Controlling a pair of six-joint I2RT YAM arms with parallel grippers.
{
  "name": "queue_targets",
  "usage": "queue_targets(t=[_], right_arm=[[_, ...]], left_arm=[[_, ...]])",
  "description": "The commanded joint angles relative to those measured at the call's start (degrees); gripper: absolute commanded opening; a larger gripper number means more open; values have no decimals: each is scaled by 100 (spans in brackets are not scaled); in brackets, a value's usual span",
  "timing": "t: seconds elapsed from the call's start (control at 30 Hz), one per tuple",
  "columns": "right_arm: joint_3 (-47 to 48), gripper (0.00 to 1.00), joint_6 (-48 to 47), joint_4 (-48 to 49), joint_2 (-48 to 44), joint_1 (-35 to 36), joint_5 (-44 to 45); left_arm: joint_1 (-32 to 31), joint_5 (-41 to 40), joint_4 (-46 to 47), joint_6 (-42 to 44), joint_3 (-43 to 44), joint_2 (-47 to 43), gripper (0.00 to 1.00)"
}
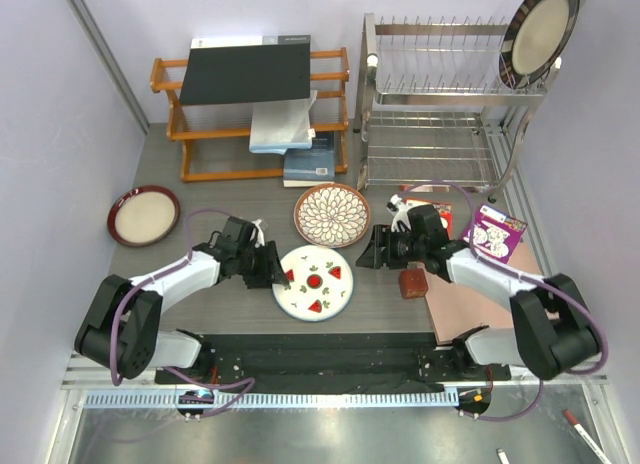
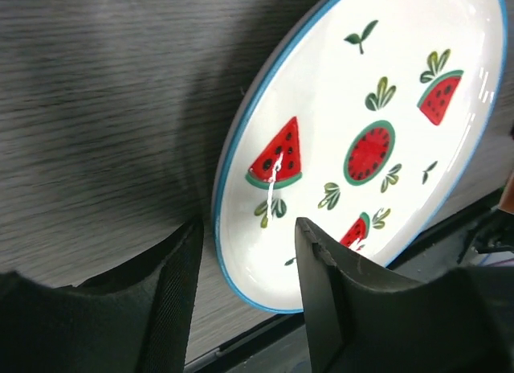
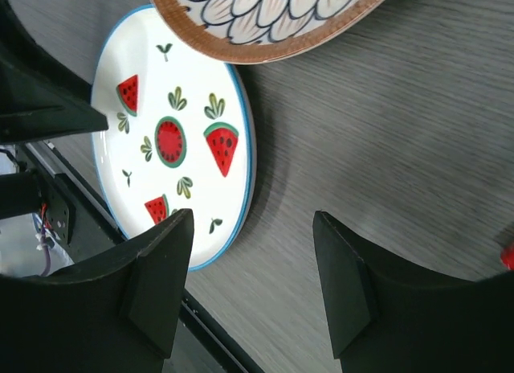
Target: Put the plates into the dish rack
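The watermelon plate needs to be grabbed next by its cube-side rim with my right gripper, so its remaining rim stays free to slot into the rack.
The watermelon plate lies flat near the front, also in the left wrist view and right wrist view. My left gripper is open with its jaws straddling the plate's left rim. My right gripper is open and empty just right of the plate. The brown petal plate lies behind it, also seen in the right wrist view. The maroon-rimmed plate lies at the left. The dark-rimmed beige plate stands in the silver dish rack.
An orange wooden shelf with a black board and books stands at the back left. A small brown cube, a brown mat and printed cards lie at the right. The black front rail runs along the near edge.
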Motion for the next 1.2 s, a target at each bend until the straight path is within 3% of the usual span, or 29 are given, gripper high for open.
queue_targets(t=[0.0,0.17,0.43,0.6,0.9,1.17], right_arm=[[490,66,231,271,597,26,-178],[614,66,266,393,1169,26,-432],[438,64,451,859,1986,237,-1382],[464,63,609,1422,2469,316,-2102],[464,56,917,2274,3059,492,-3175],[499,53,908,2231,2804,563,-3035]], left_arm=[[26,299,256,-209,-223,-20,50],[113,264,441,-385,-434,-46,41],[298,255,397,-517,-610,24,17],[298,291,458,-482,-724,182,10],[298,422,906,-482,-944,437,6],[298,475,1021,-499,-856,499,6]])
